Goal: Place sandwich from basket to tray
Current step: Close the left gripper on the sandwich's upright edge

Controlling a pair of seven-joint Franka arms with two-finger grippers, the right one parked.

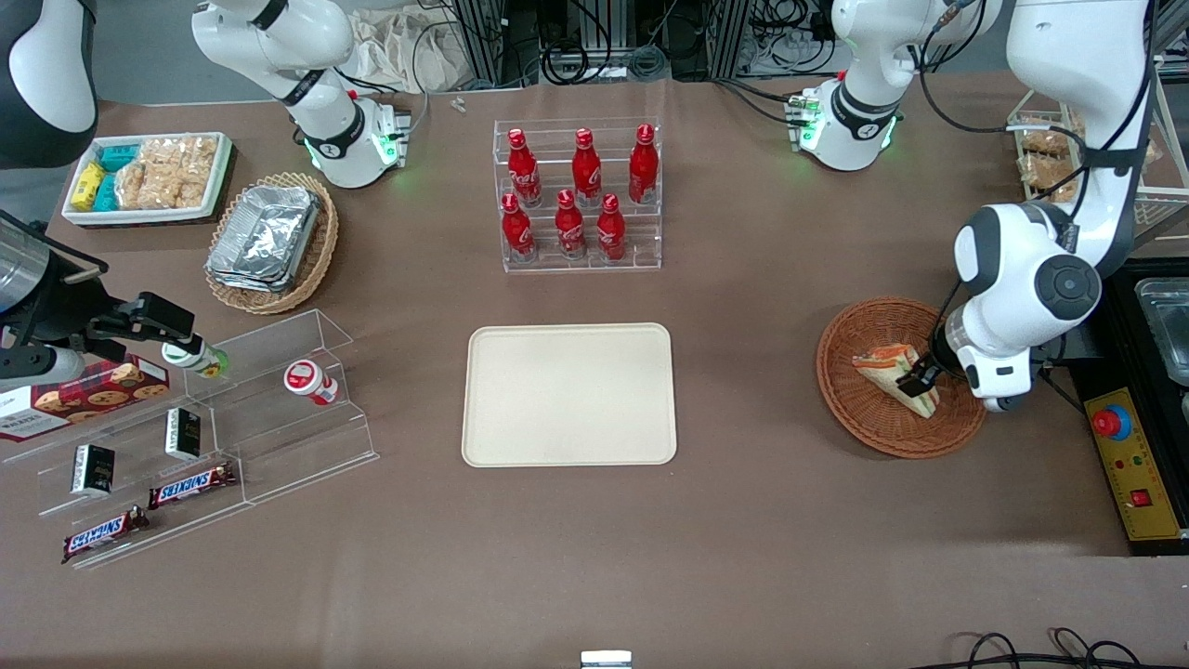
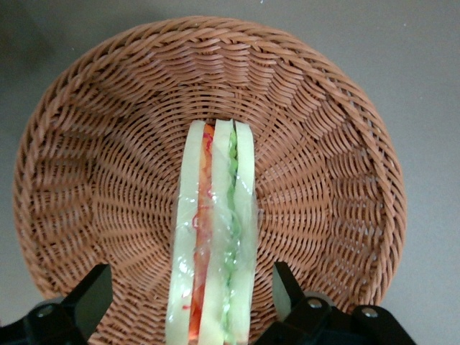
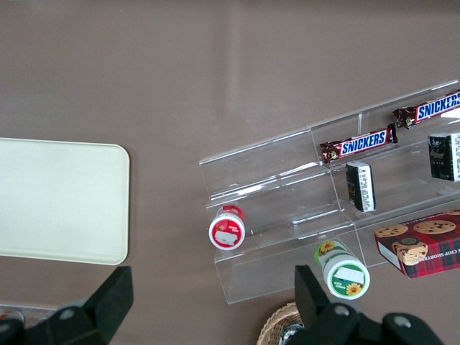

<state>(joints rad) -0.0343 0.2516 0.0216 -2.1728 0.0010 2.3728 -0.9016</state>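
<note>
I should next grab the sandwich across its outer bread slices; the sandwich's layered cut edge [image 2: 215,237] faces up between them.
The sandwich [image 1: 889,365], a wrapped wedge of white bread with orange, red and green layers, lies in the reddish-brown wicker basket [image 1: 841,372] toward the working arm's end of the table. My gripper [image 1: 925,382] is above the basket and open, one finger on each side of the sandwich's wide end. In the left wrist view the sandwich [image 2: 214,215] stands on edge between the black fingers [image 2: 92,291], with a gap to each, and the basket [image 2: 86,165] fills the view. The beige tray [image 1: 568,394] sits bare at the table's middle.
A clear rack of red bottles [image 1: 578,195] stands farther from the front camera than the tray. A tan basket of foil containers [image 1: 269,240], a white snack tray [image 1: 149,177] and clear shelves with Snickers bars [image 1: 190,483] lie toward the parked arm's end. A yellow emergency-stop box [image 1: 1129,460] sits beside the basket.
</note>
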